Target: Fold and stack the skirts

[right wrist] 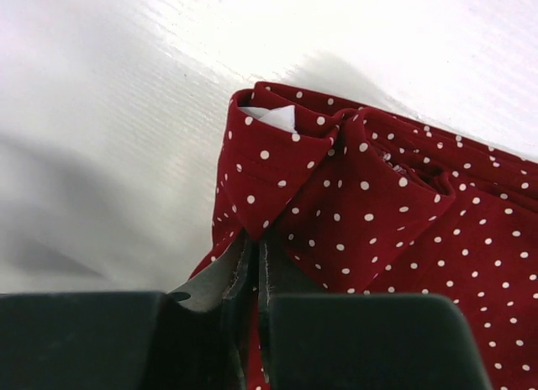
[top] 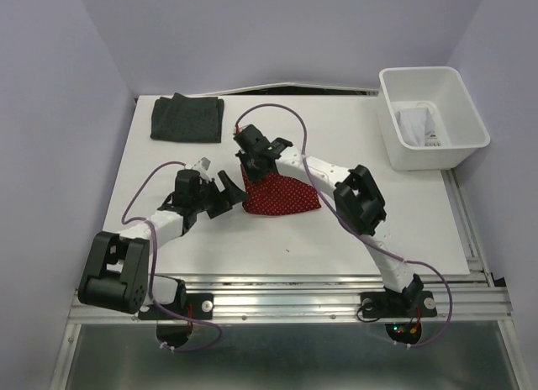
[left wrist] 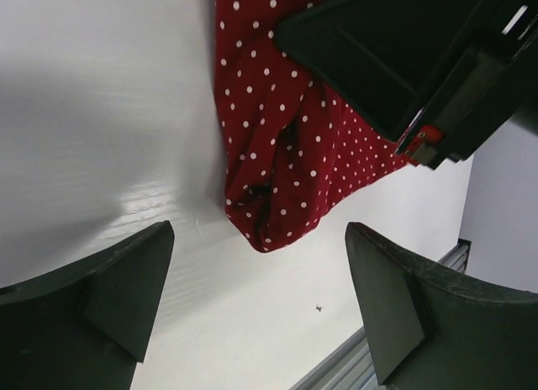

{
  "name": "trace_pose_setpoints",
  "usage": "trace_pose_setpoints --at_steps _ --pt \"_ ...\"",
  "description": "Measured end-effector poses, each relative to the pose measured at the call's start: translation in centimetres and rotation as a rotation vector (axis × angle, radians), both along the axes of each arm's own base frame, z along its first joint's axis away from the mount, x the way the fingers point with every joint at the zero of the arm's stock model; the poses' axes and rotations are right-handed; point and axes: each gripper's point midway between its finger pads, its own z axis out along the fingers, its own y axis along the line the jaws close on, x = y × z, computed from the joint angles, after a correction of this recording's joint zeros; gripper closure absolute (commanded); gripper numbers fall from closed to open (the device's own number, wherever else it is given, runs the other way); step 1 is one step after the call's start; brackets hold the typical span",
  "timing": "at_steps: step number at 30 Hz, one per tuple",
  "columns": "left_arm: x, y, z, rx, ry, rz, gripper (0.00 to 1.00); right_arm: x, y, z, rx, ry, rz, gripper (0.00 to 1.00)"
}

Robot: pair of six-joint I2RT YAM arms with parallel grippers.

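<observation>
My left gripper grabs the red skirt's bunched left side (top: 253, 207), layers together, next, to stack the skirt folded on the charcoal skirt (top: 187, 118).
The red skirt (top: 282, 197) with tiny white dots lies bunched at the table's middle. My right gripper (top: 250, 161) is shut on its far left corner, and the right wrist view shows the red skirt (right wrist: 378, 205) pinched between the closed fingers (right wrist: 290, 276). My left gripper (top: 220, 191) stands open just left of the cloth; its wide-apart fingers (left wrist: 109, 281) hold nothing, with the red skirt (left wrist: 286, 146) ahead of them. The dark charcoal skirt (top: 187, 118) lies folded at the far left corner. The white skirt (top: 417, 125) sits in the bin.
A white plastic bin (top: 437, 146) stands at the far right of the table. The table's metal front rail (top: 294, 302) runs along the near edge by the arm bases. Purple walls close in on both sides.
</observation>
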Motion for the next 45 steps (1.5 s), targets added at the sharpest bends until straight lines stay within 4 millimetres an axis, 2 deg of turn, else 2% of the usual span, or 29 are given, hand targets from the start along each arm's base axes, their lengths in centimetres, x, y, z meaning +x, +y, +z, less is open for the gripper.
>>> trace_pose_setpoints --at_steps 7,12,21,25,31,33,34,37,39,40,41,42,43,45 --pt "1.3 -1.2 -0.5 0.019 -0.04 0.021 0.02 0.5 0.1 0.5 0.063 0.037 -0.032 0.99" --pt "3.6 -1.6 -1.7 0.051 -0.055 0.027 0.01 0.3 0.3 0.7 0.104 0.073 -0.035 0.99" --pt "5.4 -4.2 -1.9 0.03 -0.107 -0.01 0.02 0.5 0.4 3.0 0.182 0.091 -0.047 0.99" --pt "6.0 -5.1 -1.8 0.007 -0.121 -0.015 0.02 1.3 -0.1 3.8 0.207 0.089 -0.07 0.99" --pt "6.8 -5.7 -0.9 -0.016 -0.158 -0.003 0.13 2.8 -0.9 4.7 0.237 0.08 -0.11 0.99" --pt "7.3 -6.0 -0.6 -0.022 -0.171 -0.001 0.21 3.0 -1.1 4.7 0.242 0.082 -0.118 0.99" --pt "7.5 -6.1 -0.6 -0.024 -0.176 -0.001 0.31 3.1 -1.3 4.7 0.244 0.085 -0.123 0.99" --pt "7.9 -6.3 -0.8 -0.027 -0.18 -0.002 0.47 3.2 -1.4 4.8 0.248 0.087 -0.126 0.99" --pt "8.2 -6.4 -0.9 -0.024 -0.181 -0.004 0.52 3.2 -1.3 4.8 0.249 0.089 -0.124 0.99" --pt "8.5 -6.4 -1.0 -0.017 -0.186 -0.007 0.57 3.2 -1.3 4.8 0.249 0.089 -0.124 0.89" --pt "8.9 -6.5 -0.9 -0.011 -0.195 -0.01 0.69 3.2 -1.3 4.8 0.249 0.088 -0.124 0.67" --pt "9.1 -6.6 -0.9 -0.007 -0.201 -0.013 0.73 3.3 -1.4 4.8 0.247 0.086 -0.121 0.67" --pt "9.5 -6.6 -0.9 0.0 -0.205 -0.015 0.81 3.3 -1.4 4.8 0.248 0.085 -0.125 0.36" --pt "10.8 -6.6 -0.9 0.045 -0.224 -0.02 0.9 3.4 -1.5 4.9 0.242 0.078 -0.121 0.2"
